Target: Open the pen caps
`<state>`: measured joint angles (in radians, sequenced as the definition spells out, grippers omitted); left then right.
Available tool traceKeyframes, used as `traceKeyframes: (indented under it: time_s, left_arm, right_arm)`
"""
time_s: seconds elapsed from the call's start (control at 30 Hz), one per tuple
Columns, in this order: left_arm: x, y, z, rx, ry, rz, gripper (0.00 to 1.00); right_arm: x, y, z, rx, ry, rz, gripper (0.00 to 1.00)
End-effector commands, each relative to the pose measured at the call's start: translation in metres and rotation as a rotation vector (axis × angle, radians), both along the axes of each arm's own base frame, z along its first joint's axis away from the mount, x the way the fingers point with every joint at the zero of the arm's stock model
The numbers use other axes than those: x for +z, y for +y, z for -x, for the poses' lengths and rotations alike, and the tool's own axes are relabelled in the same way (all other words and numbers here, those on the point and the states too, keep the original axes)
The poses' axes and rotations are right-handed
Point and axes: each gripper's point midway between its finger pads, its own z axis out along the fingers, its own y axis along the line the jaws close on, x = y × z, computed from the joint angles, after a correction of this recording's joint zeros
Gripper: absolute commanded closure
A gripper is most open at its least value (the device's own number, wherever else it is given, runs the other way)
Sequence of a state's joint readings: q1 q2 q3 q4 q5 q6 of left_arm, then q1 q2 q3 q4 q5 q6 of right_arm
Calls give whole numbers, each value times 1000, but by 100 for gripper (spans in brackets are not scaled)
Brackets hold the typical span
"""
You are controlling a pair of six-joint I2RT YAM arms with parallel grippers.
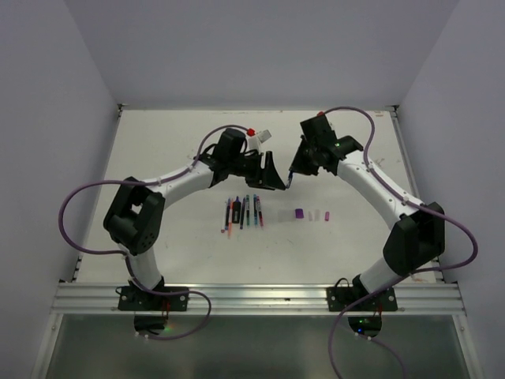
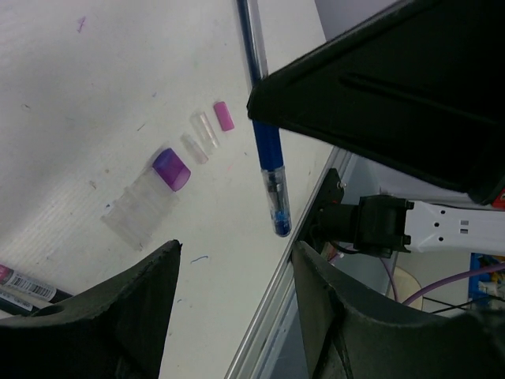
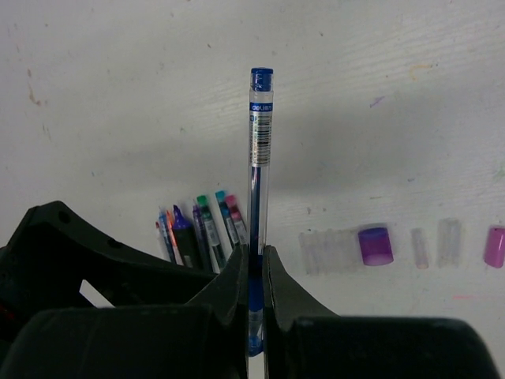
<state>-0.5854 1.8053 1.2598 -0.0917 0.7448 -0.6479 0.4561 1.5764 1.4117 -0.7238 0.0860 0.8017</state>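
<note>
I should grip the blue pen's clear cap (image 1: 288, 184) (image 2: 277, 202) at its hanging end with my left gripper. My left gripper will then pull the cap off the pen in my right gripper.
My right gripper (image 3: 252, 257) is shut on a blue pen (image 3: 260, 142), which sticks up out of its jaws. In the top view the right gripper (image 1: 297, 167) holds the pen above the table's middle, close to my left gripper (image 1: 274, 180). The left gripper (image 2: 237, 249) is open and empty, and the blue pen's end (image 2: 279, 223) hangs just beyond its fingertips. Several pens (image 3: 201, 229) lie in a bunch (image 1: 243, 212). A purple cap (image 3: 375, 245), two clear caps (image 3: 420, 247) and a pink cap (image 3: 495, 246) lie in a row to the right of them (image 1: 313, 214).
A small white part with a red tip (image 1: 256, 136) sits on the left arm's wrist. The table's metal front rail (image 1: 252, 298) runs between the arm bases. Walls close in the left, right and back sides.
</note>
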Motion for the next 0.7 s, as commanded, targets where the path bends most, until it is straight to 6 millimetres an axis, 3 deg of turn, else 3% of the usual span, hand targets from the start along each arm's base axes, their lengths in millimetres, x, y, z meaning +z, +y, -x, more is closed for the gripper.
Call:
traceKeyframes:
  time_s: [0.0, 0.27, 0.47, 0.6, 0.67]
  left_arm:
    - [22, -5, -2, -11, -27, 50, 38]
    - [23, -4, 5, -20, -17, 57, 40]
    - [18, -4, 10, -29, 2, 52, 72]
    - [21, -6, 12, -44, 10, 73, 100]
    - [23, -6, 14, -50, 18, 86, 100]
  right_arm:
    - [5, 14, 12, 15, 1, -22, 100]
    - [9, 22, 18, 8, -14, -22, 100]
    - [13, 28, 15, 1, -14, -48, 100]
    - [15, 31, 13, 0, -20, -62, 100]
    - [15, 33, 13, 19, -28, -64, 100]
